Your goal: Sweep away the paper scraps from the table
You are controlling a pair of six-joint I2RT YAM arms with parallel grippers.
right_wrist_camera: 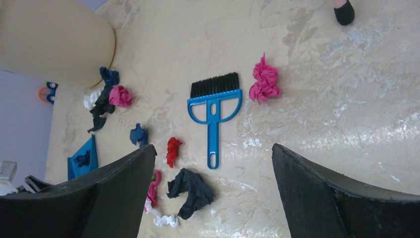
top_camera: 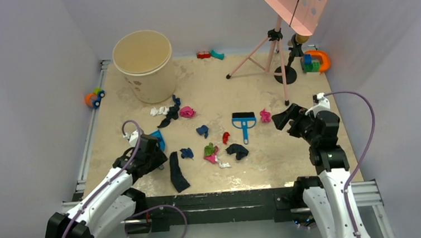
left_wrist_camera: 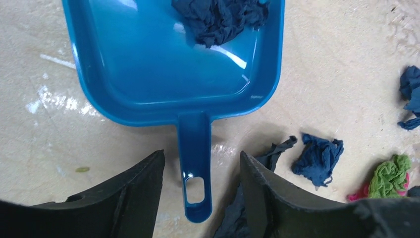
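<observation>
Next, my right gripper grabs the blue hand brush point(right_wrist_camera: 214, 106) by its handle point(right_wrist_camera: 213, 143), leaving the bristle end free to hand to my left gripper.
Paper scraps lie across the middle of the table point(top_camera: 212, 91): a pink wad point(top_camera: 187, 111), a navy wad point(top_camera: 202, 131), a red one point(top_camera: 226, 137), a black strip point(top_camera: 178, 171). My left gripper point(left_wrist_camera: 202, 154) is open, with its jaws on either side of the blue dustpan's handle point(left_wrist_camera: 194, 158) and a gap on each side. The dustpan point(left_wrist_camera: 163, 64) holds a navy wad point(left_wrist_camera: 220, 17). My right gripper point(right_wrist_camera: 213, 147) hangs open above the table, and the blue hand brush point(right_wrist_camera: 214, 106) lies ahead of it. A pink wad point(right_wrist_camera: 265, 82) sits right of the bristles and a black wad point(right_wrist_camera: 190, 191) left of the handle's end.
A beige bucket point(top_camera: 144, 65) stands at the back left. A pink tripod stand point(top_camera: 273, 53) with a perforated board stands at the back right. Small toys point(top_camera: 210, 54) and coloured blocks point(top_camera: 316, 61) line the far edge, and a toy car point(top_camera: 95, 97) sits by the left rail.
</observation>
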